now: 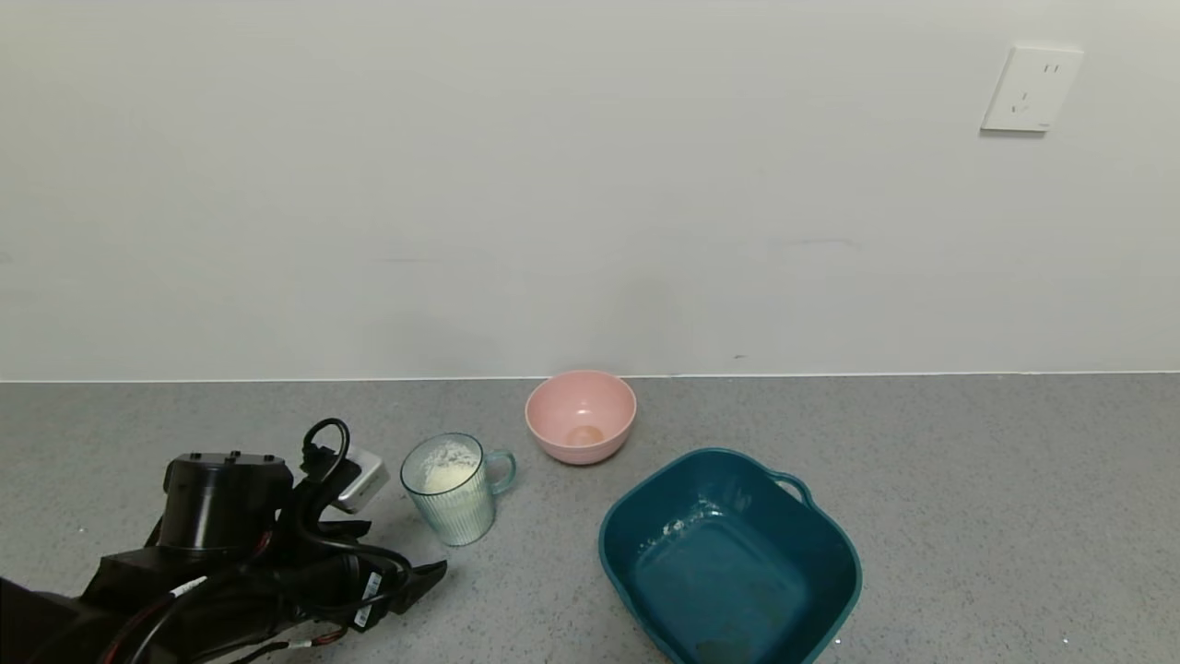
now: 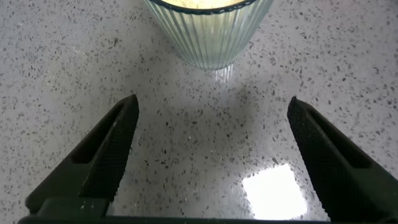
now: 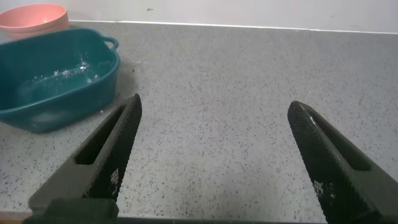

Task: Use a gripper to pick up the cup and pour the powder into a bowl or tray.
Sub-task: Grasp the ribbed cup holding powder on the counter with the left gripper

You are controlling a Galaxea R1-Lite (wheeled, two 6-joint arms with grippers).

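Observation:
My left gripper takes hold of the cup by its ribbed body below the cup's rim (image 1: 458, 514) next. It keeps the cup level, since white powder (image 1: 445, 466) is loose inside.
The cup (image 1: 456, 489), a ribbed pale blue-green glass mug with its handle to the right, stands upright on the grey counter and holds white powder (image 1: 445, 466). My left gripper (image 1: 419, 581) is low at the front left, just short of the cup, open and empty. In the left wrist view the cup's base (image 2: 211, 31) stands ahead of the spread fingers, not between them; the gripper's middle (image 2: 212, 102) is over bare counter. The dark teal basin (image 1: 765, 516) sits right of the cup with traces of powder inside. My right gripper (image 3: 214, 102) is open and empty, off to the basin's right, out of the head view.
A small pink bowl (image 1: 581, 415) stands near the wall behind the cup and the basin; it also shows in the right wrist view (image 3: 34, 17) beyond the basin (image 3: 62, 106). A wall outlet (image 1: 1031, 89) is at the upper right. Grey counter stretches right of the basin.

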